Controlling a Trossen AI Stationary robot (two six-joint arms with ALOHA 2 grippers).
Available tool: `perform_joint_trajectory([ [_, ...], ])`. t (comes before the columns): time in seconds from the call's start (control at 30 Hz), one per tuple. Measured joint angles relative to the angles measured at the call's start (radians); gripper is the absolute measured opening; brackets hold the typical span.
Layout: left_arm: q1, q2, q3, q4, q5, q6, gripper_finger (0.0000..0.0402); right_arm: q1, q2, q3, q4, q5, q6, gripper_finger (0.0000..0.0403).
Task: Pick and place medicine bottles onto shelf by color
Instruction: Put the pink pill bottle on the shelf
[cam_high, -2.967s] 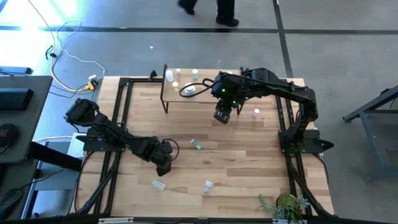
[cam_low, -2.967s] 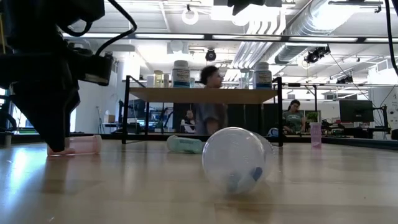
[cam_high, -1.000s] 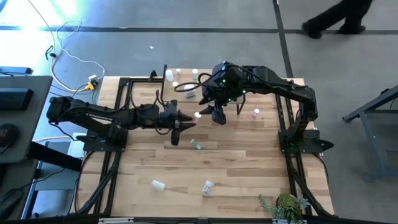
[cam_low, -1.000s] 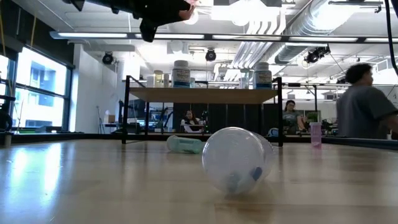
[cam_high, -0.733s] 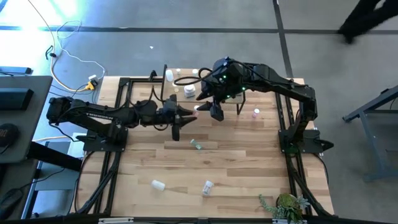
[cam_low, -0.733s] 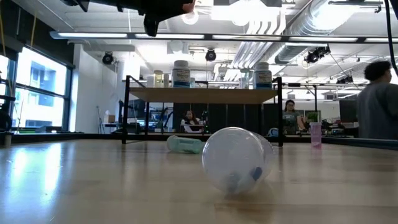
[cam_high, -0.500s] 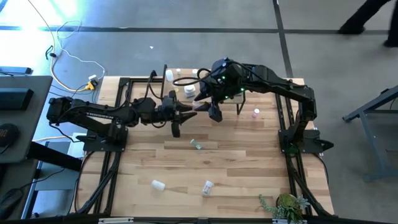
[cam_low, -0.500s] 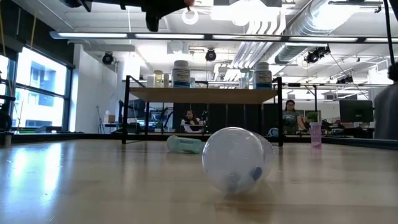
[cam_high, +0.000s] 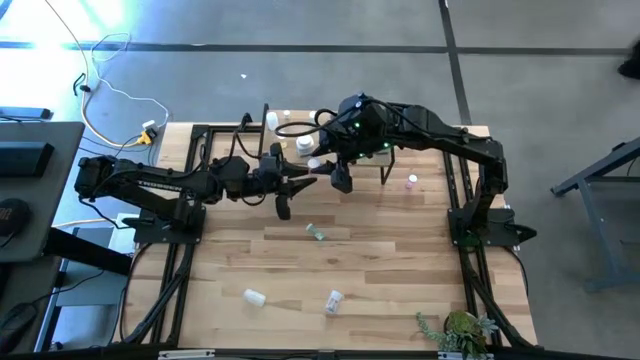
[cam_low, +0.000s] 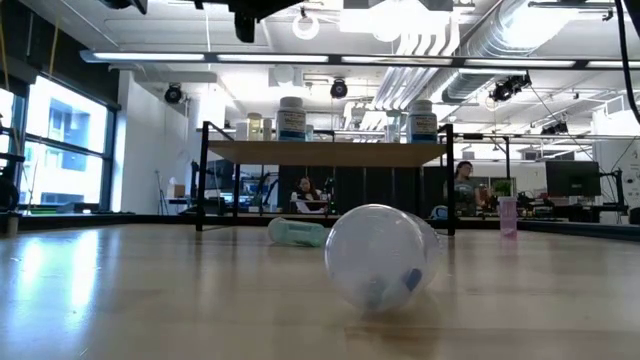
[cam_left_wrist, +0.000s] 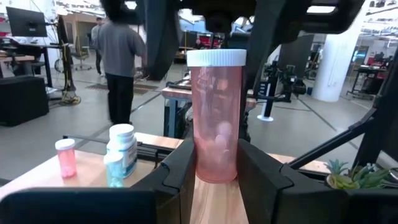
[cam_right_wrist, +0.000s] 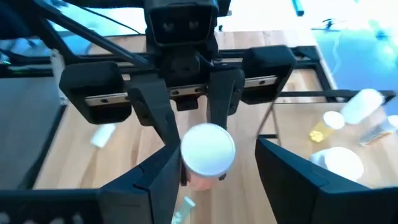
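The white cap (cam_right_wrist: 208, 149) has my right gripper's fingers reaching past both of its sides, so I need to close my right gripper on it.
A pink medicine bottle (cam_left_wrist: 216, 106) with a white cap stands upright high over the table's middle, and my left gripper (cam_left_wrist: 216, 150) is shut on it. My right gripper (cam_right_wrist: 217, 148) reaches down from the far right. It is open, with one finger on each side of the bottle's white cap (cam_right_wrist: 208, 149). In the high view the two grippers meet just in front of the shelf (cam_high: 290, 150), which carries several small bottles. A clear bottle (cam_low: 380, 255) and a green one (cam_low: 297, 232) lie on their sides on the table. My left gripper pinches the pink bottle's lower body (cam_left_wrist: 214, 167) between its two fingers. The fingers lie level and come from the table's left. The bottle stands upright in the hold, cap up, lifted clear of the table. My right gripper has one finger (cam_right_wrist: 163, 171) close against the cap; I cannot tell whether it touches.
A pink bottle (cam_high: 412, 182) stands on the table at the right. A white bottle (cam_high: 255, 296) and a clear one (cam_high: 334, 300) lie near the front edge, and a green one (cam_high: 315, 232) in the middle. A small plant (cam_high: 460, 330) sits at the front right corner.
My left gripper has risen and moved toward the far edge and my right gripper, carrying the pink bottle in between the right gripper's fingers. Its wrist has tipped to level along the way. The bottles on the table have stayed put.
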Motion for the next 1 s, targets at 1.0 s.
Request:
perform_joint_trajectory([
  [1.0,0.001,0.001,-0.002,0.004,-0.059,0.063,0.009,-0.009,-0.004,0.0,0.01,-0.023,0.03,0.0107],
])
